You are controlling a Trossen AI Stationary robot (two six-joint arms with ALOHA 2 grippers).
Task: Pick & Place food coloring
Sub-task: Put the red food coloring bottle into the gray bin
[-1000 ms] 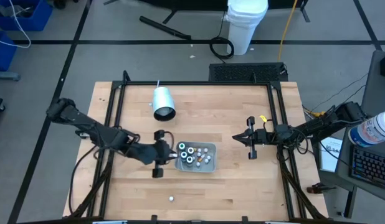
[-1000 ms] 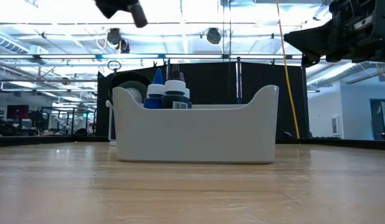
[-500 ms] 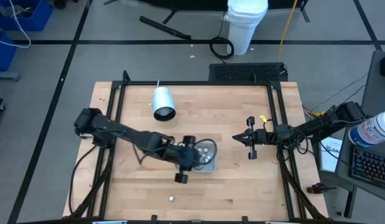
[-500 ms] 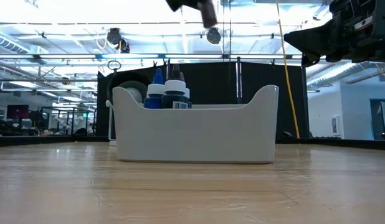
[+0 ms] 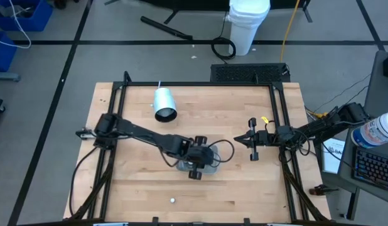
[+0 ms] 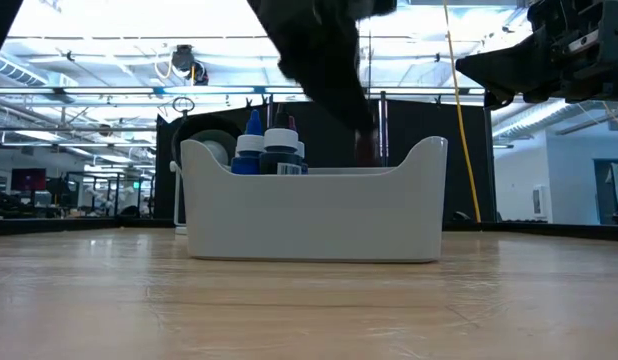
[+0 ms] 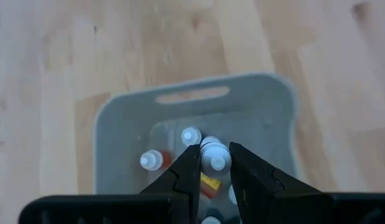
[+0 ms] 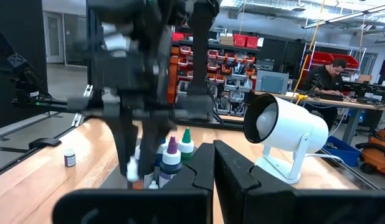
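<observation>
The held bottle (image 7: 215, 158) is above the grey tray's bottom and rim, so my left gripper should keep holding it until it is lower.
My left gripper (image 7: 214, 158) hangs over the grey tray (image 7: 118, 112), shut on a small food coloring bottle with a white cap (image 7: 215, 155); from the low view it reaches down from above (image 6: 361, 135) toward the tray's right part. Several other bottles (image 6: 267, 150) stand upright inside the tray (image 5: 211, 167). One more tiny bottle (image 5: 172, 201) stands alone near the table's front edge. My right gripper (image 5: 252, 139) waits shut at the right, clear of everything. My left gripper pinches the bottle's white-capped top (image 7: 215, 163) between its two fingers. The fingers slant down from above, coming from the table's left. The bottle's orange body (image 7: 209, 184) hangs below the fingers inside the tray's outline; whether its base touches the tray floor I cannot tell.
A white lamp with a cylinder-shaped head (image 5: 164, 103) stands on its base near the back of the table, left of centre. Black frame rails (image 5: 197, 86) run around the wooden table top. Bare wood lies in front of the tray and to its right.
My left gripper has swept from the tray's left side toward the table's right edge and has come down, tipping further downward, so that it now hangs over the tray's inside. The tray and its bottles have stayed in place.
</observation>
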